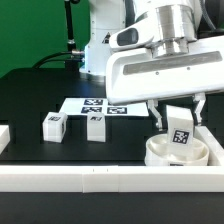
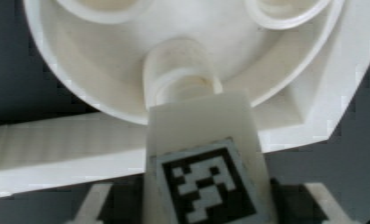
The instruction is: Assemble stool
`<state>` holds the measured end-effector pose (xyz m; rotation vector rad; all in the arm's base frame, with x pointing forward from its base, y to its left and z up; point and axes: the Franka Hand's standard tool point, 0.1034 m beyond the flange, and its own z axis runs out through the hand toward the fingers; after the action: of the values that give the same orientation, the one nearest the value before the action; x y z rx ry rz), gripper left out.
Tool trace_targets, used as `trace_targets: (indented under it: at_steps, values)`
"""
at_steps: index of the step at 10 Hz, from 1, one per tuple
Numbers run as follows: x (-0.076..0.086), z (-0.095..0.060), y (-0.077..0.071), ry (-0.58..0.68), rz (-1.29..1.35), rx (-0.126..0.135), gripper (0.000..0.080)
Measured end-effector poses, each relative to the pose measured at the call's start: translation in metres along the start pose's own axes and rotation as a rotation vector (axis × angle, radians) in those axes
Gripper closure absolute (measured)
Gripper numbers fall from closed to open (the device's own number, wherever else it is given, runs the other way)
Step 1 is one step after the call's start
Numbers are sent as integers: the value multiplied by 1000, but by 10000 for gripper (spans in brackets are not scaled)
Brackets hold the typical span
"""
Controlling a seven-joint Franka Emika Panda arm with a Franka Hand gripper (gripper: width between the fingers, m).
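My gripper is ready to open. The white leg (image 1: 181, 133) has its rounded end in the seat's socket (image 1: 177, 157), so the leg would stay standing.
The stool's round white seat (image 1: 160, 153) lies at the exterior view's right, inside the corner of the white rails. My gripper (image 1: 180, 122) hangs just above it, shut on a white leg (image 1: 181, 133) with a black-and-white tag. The leg leans slightly, with its lower end at the seat. In the wrist view the leg (image 2: 196, 150) runs from between my fingers (image 2: 104, 200) down to a socket in the seat (image 2: 111, 60). The rounded tip meets the socket; how deep it sits is hidden. Two more tagged legs (image 1: 54, 124) (image 1: 96, 125) lie loose on the black table.
The marker board (image 1: 100, 106) lies flat behind the two loose legs. A long white rail (image 1: 100, 179) runs along the front, with another piece at the exterior view's left edge (image 1: 5, 135). The arm's white body (image 1: 160, 65) fills the upper right.
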<state>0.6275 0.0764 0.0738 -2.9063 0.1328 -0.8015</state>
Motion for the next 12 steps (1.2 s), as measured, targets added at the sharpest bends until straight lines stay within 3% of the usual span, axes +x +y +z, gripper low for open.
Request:
trace_targets:
  at_steps: [3, 4, 5, 6, 7, 12]
  values:
    - [0, 0, 0, 55, -5, -1, 475]
    - [-1, 0, 0, 54, -6, -1, 422]
    - [-1, 1, 0, 53, -7, -1, 288]
    - [-2, 1, 0, 46, -8, -1, 288]
    - [2, 0, -1, 20, -10, 2, 180]
    - [32, -25, -4, -11, -17, 7, 151]
